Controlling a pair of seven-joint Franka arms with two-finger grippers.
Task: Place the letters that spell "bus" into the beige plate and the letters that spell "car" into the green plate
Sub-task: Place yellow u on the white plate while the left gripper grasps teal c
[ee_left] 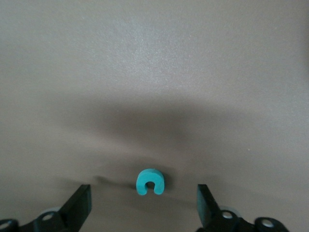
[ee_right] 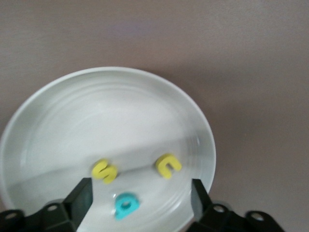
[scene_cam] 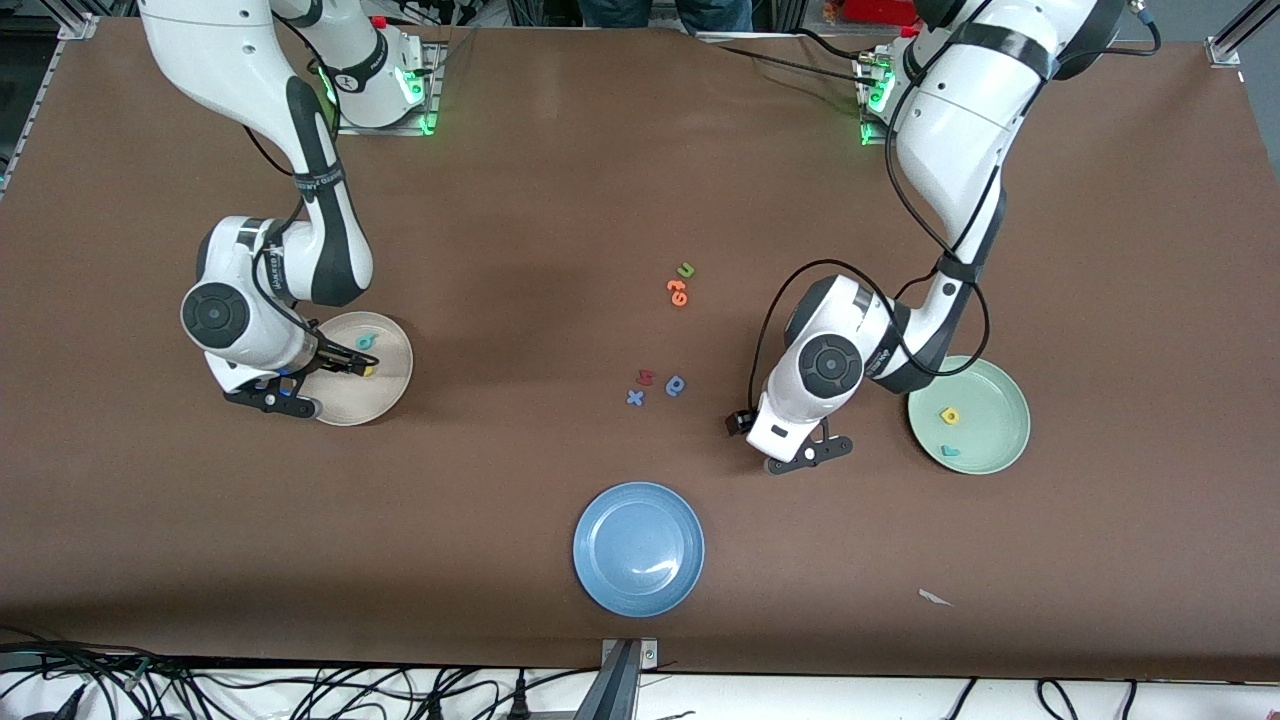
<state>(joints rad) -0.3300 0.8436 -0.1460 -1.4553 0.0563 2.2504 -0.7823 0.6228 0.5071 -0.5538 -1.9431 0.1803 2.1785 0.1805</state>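
In the left wrist view my left gripper's fingers stand beside the teal "c", level with it, so it is time to close on it.
The beige plate [scene_cam: 385, 395] [ee_right: 111, 111] lies at the right arm's end of the table. In it lie a yellow "s" [ee_right: 104, 171], a yellow "u" [ee_right: 167, 165] and a teal "b" [ee_right: 126, 205] [scene_cam: 366, 342]. My right gripper [scene_cam: 345, 362] [ee_right: 141, 193] hangs open low over this plate, having just let go of the "u". The green plate [scene_cam: 990, 400] holds a yellow "a" [scene_cam: 949, 415] and a teal "r" [scene_cam: 949, 451]. Beside it, my left gripper [scene_cam: 805, 455] [ee_left: 144, 200] is open just above the table. A teal "c" [ee_left: 150, 181] lies between its fingers, apart from both.
A blue plate [scene_cam: 638, 548] sits near the front camera at mid-table. Loose letters lie in the middle: a green "u" [scene_cam: 685, 270], orange letters [scene_cam: 678, 291], a red letter [scene_cam: 645, 377], a blue round letter [scene_cam: 676, 385] and a blue "x" [scene_cam: 635, 397]. A white scrap [scene_cam: 935, 597] lies nearer the camera.
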